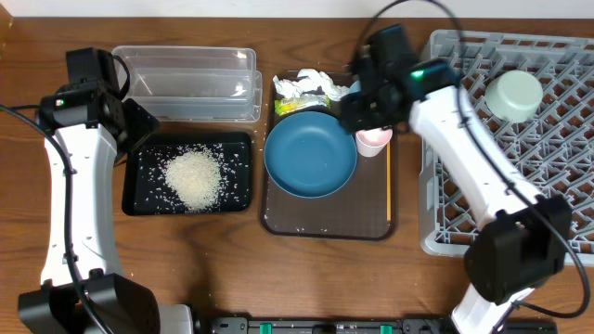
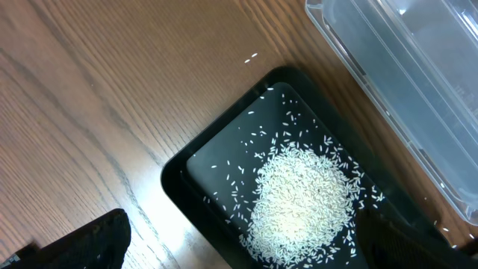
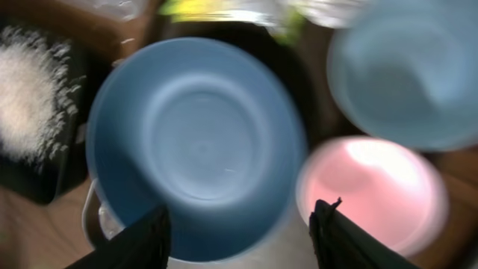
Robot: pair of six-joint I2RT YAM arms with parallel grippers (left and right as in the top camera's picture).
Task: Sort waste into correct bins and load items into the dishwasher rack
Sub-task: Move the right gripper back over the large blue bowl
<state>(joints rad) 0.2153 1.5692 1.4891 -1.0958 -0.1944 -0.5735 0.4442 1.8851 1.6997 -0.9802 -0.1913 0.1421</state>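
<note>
Next, the right gripper grabs the dark blue bowl by its rim nearest the black tray (image 1: 139, 199) to turn it over into the dishwasher rack.
Loose rice (image 1: 193, 178) (image 2: 302, 203) lies heaped in the black tray (image 1: 139, 199) (image 2: 196, 175). Beside it stands the clear tub (image 1: 190, 83) (image 2: 407, 71). My left gripper (image 1: 139, 125) (image 2: 246, 254) hovers open over the black tray's corner, holding nothing. The dark blue bowl (image 1: 311, 153) (image 3: 198, 138) and the pink cup (image 1: 373, 141) (image 3: 373, 190) sit on the brown tray. My right gripper (image 1: 360, 113) (image 3: 243, 239) hangs open above the gap between them, empty. One pale bowl (image 3: 411, 71) is close behind the cup. Another bowl (image 1: 513, 96) rests upside down in the grey rack (image 1: 557, 186).
Crumpled tissue (image 1: 306, 83) and a yellow-green wrapper (image 1: 295, 105) (image 3: 198, 9) lie at the back of the brown serving tray (image 1: 325, 227). A thin yellowish stick (image 1: 388, 186) lies along that tray's right side. Bare wood table (image 2: 89, 112) lies left of the black tray.
</note>
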